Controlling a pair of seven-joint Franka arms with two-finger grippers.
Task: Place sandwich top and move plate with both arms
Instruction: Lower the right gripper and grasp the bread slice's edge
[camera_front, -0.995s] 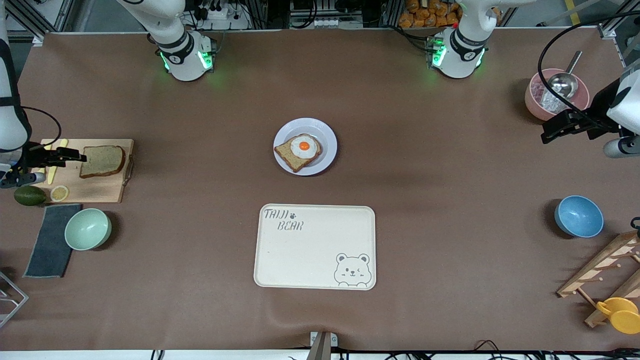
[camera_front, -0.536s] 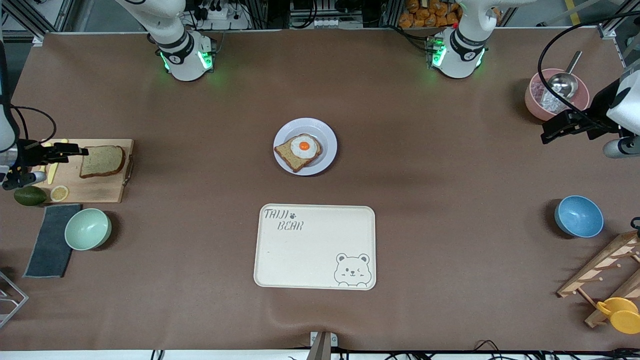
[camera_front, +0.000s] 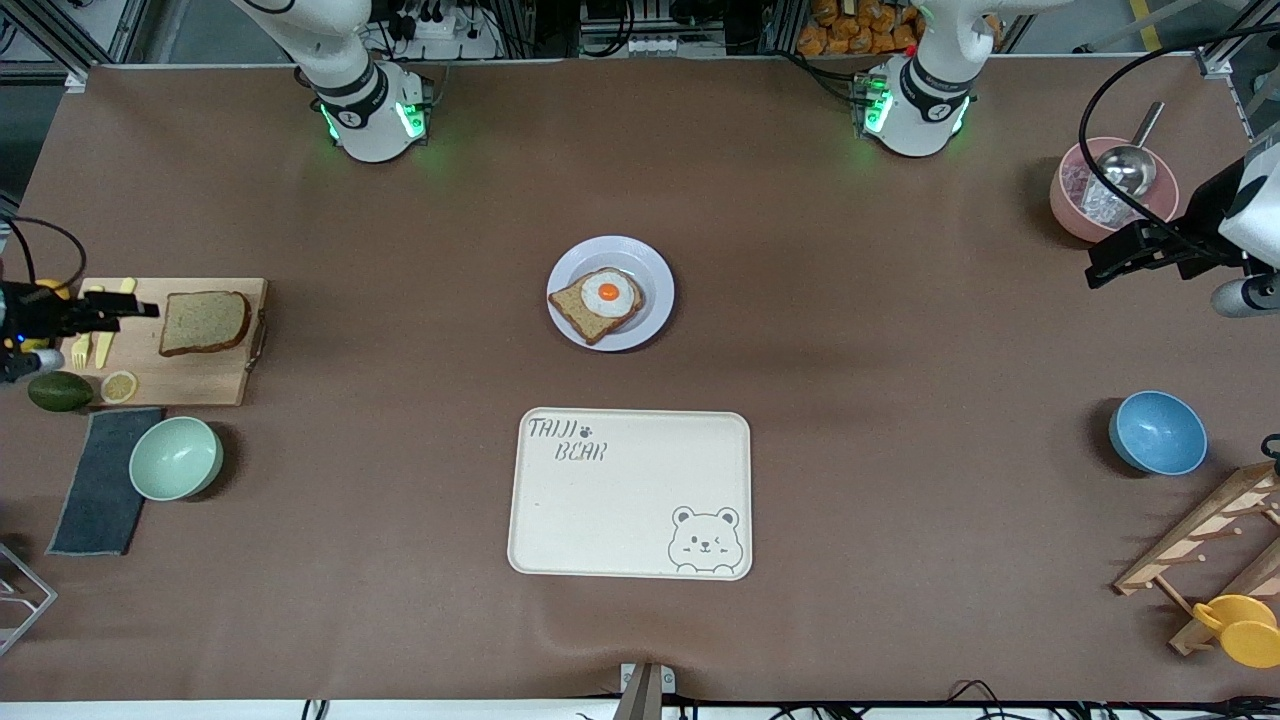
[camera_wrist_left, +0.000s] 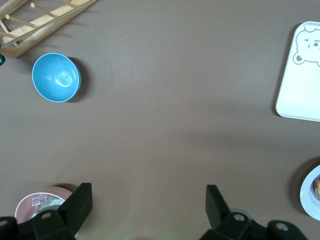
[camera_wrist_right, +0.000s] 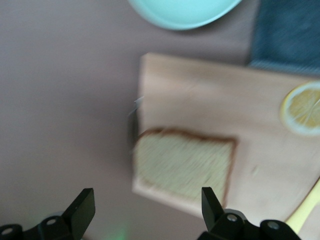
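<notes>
I need to top the toast with the fried egg (camera_front: 600, 300) after my right gripper grabs the sandwich top by its straight crust edge (camera_front: 166, 324), which it should do next.
The sandwich top (camera_front: 205, 322), a plain tan slice with a brown crust, lies flat on a wooden cutting board (camera_front: 190, 375) at the right arm's end of the table. My right gripper (camera_front: 150, 310) hovers open over the board's outer end, just short of the slice (camera_wrist_right: 182, 170), and holds nothing (camera_wrist_right: 147, 205). The pale plate (camera_front: 655, 275) sits mid-table with a darker toast and fried egg (camera_front: 600, 300) on it. My left gripper (camera_front: 1095, 265) waits open and empty (camera_wrist_left: 149, 200) over bare table beside the pink bowl (camera_front: 1075, 205).
A bear-print tray (camera_front: 620, 500) lies nearer the camera than the plate. A mint bowl (camera_front: 176, 458), dark cloth (camera_front: 100, 480) and avocado (camera_front: 60, 391) flank the board, and a lemon slice (camera_front: 119, 386) lies on it. A blue bowl (camera_front: 1157, 432), wooden rack (camera_front: 1200, 550) and yellow cup (camera_front: 1240, 630) occupy the left arm's end.
My right gripper has drawn back a little from the bread slice toward the table's end, still open. The left arm has barely moved.
</notes>
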